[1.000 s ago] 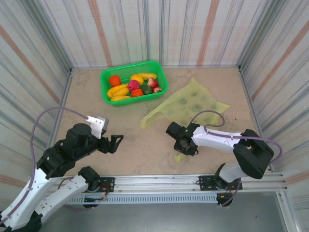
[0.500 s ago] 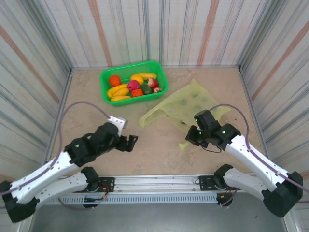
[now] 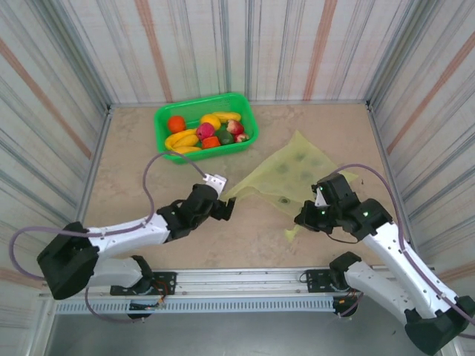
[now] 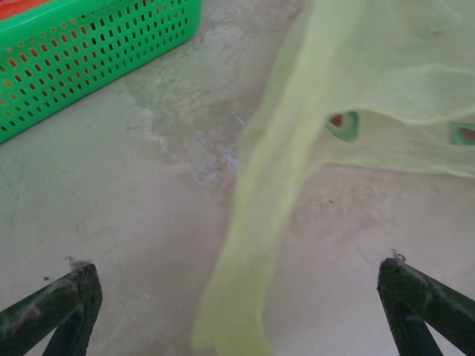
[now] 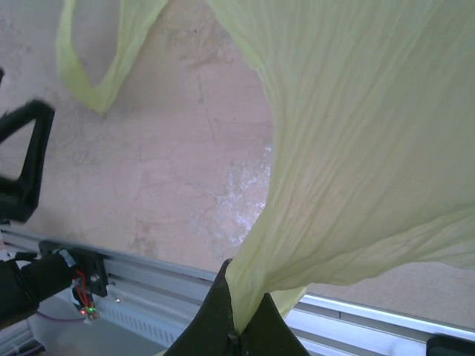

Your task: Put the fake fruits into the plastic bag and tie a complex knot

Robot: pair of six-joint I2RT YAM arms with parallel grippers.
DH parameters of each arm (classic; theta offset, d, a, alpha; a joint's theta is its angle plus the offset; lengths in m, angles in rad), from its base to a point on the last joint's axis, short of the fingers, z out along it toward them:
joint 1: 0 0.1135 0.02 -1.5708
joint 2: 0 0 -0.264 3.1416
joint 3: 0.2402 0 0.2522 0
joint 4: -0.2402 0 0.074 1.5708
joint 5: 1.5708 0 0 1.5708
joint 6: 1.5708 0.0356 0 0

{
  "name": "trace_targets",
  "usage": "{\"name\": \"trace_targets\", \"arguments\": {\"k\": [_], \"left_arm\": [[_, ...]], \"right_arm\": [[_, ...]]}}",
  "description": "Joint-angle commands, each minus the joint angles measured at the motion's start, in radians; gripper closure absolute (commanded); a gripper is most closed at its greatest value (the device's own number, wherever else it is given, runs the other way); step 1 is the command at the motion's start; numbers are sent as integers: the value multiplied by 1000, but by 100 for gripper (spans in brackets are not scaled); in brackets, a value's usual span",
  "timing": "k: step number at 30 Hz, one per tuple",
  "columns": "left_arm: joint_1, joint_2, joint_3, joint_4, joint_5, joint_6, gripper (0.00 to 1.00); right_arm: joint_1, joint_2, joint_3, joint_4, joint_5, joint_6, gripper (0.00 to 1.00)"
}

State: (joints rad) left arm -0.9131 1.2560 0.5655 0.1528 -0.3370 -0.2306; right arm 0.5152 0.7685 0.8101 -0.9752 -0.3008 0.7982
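My left gripper is going to grab the plastic bag's free-hanging loop handle (image 3: 231, 194) (image 4: 241, 302) next, so the bag's opening can open to take the fake fruits.
The plastic bag (image 3: 293, 169) is thin, yellow-green and printed with green round motifs, and it lies partly lifted right of centre. My right gripper (image 3: 303, 219) (image 5: 245, 322) is shut on its near edge, and the film (image 5: 356, 148) rises taut from the jaws. One loop handle (image 5: 100, 74) hangs free to the left. My left gripper (image 3: 225, 209) (image 4: 237, 300) is open, with a handle strip (image 4: 249, 252) hanging between its wide-apart fingertips and touching neither. The fake fruits (image 3: 204, 131) lie in the green basket: bananas, an orange and red pieces.
The green mesh basket (image 3: 200, 101) (image 4: 89, 52) stands at the back left of the table. Striped walls close in three sides. A metal rail (image 5: 148, 271) runs along the near edge. Bare tabletop (image 3: 126, 178) lies to the left.
My left arm has reached right and forward until its open jaws straddle the bag's handle. My right gripper has moved right and lifted, pulling the bag's near edge up with it.
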Motion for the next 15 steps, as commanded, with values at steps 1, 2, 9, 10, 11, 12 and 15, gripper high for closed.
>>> {"name": "trace_targets", "arguments": {"k": [1, 2, 9, 10, 11, 12, 15], "left_arm": [[32, 46, -48, 218, 78, 44, 6], [43, 60, -69, 275, 141, 32, 7], [50, 162, -154, 488, 250, 18, 13], [51, 165, -182, 523, 235, 8, 15], [50, 169, -222, 579, 215, 0, 17], [50, 177, -255, 629, 198, -7, 19], [44, 218, -270, 666, 206, 1, 24]], "right_arm": [[-19, -11, 26, -42, -50, -55, 100], [-23, -11, 27, -40, -57, -60, 100], [-43, -8, 29, -19, -85, -83, 100], [-46, -8, 29, -14, -90, -84, 100], [-48, -7, 29, -9, -97, -86, 100], [-50, -8, 28, -3, -105, -85, 100], [-55, -11, 24, 24, -128, -84, 100]]}}
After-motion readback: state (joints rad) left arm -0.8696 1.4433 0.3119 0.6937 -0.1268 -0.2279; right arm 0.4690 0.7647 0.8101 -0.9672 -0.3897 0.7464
